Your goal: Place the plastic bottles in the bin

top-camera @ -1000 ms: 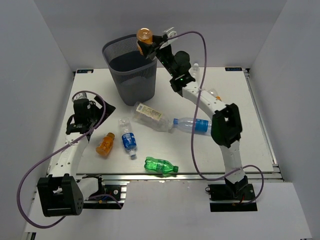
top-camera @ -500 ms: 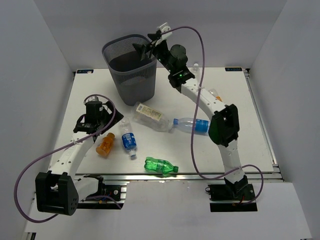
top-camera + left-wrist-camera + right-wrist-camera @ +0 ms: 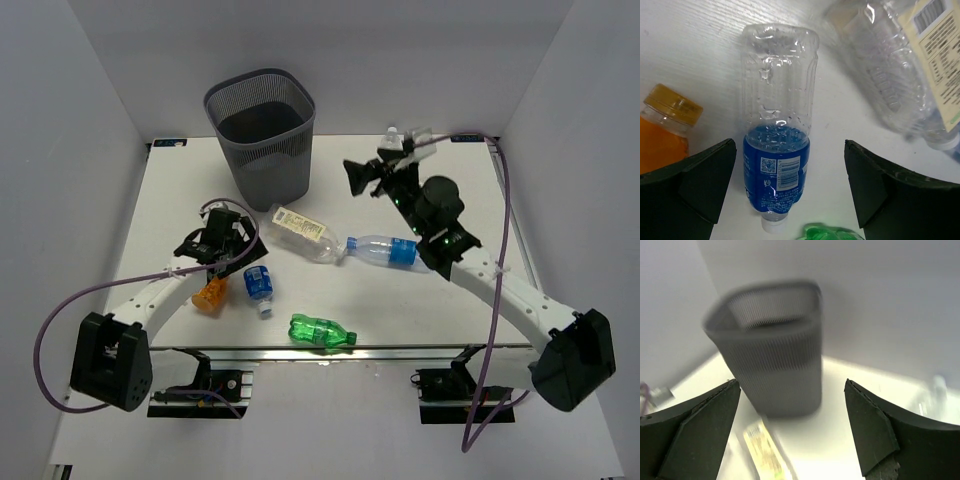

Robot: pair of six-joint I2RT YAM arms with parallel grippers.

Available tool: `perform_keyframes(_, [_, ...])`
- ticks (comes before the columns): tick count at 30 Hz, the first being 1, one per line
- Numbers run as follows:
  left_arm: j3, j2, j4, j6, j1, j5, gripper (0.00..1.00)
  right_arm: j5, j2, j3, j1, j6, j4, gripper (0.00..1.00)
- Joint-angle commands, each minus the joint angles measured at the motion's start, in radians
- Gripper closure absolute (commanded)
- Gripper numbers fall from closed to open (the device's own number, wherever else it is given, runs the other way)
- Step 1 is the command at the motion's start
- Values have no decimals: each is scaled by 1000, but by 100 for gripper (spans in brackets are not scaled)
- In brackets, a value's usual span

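Observation:
The label of the small blue-label bottle point(image 3: 777, 130) is still below my left gripper's fingers, so my left gripper isn't ready to close and needs to lower first, then close on the bottle.
The bin point(image 3: 212, 100) stands at the back left, blurred in the right wrist view as the bin point(image 3: 772, 355). Five plastic bottles lie in front of it: a cream-label one point(image 3: 300, 232), a long blue-label one point(image 3: 385, 250), a small blue-label one point(image 3: 258, 286), an orange one point(image 3: 210, 295) and a green one point(image 3: 322, 331). My left gripper point(image 3: 225, 238) hovers open just above the small blue-label bottle point(image 3: 777, 130), which lies between its jaws, nearer the left one. My right gripper point(image 3: 362, 178) hangs open and empty to the right of the bin.
A small clear bottle point(image 3: 393, 134) lies at the back right by the wall. White walls close in the table on three sides. The orange bottle point(image 3: 660, 135) and cream-label bottle point(image 3: 910, 75) lie close on either side of the left gripper.
The right gripper opened over the bin, the orange bottle it held is gone from it, and the arm swung back right. The left arm moved right, over the small blue-label bottle.

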Motion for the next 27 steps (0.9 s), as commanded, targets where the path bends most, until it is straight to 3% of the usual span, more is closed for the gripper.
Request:
perform_keyframes(1, [33, 27, -22, -17, -56, -82, 2, 164, -68, -201, -30, 100, -12, 11])
perform_keyframes(8, [41, 115, -12, -29, -111, -132, 2, 352, -244, -402, -71, 162, -112, 11])
perform_keyframes(11, [53, 150, -8, -38, -135, -146, 2, 357, -310, -433, -103, 173, -133, 11])
perform_keyframes(13, [61, 179, -2, -44, -147, -147, 10, 362, -338, -444, -111, 171, -139, 11])
perform_keyframes(19, [99, 185, -53, -49, -161, -187, 48, 452, -407, -474, -119, 166, -179, 11])
perform_keyframes(27, [199, 12, -185, -86, -161, -287, 67, 537, -474, -485, -122, 55, -219, 11])
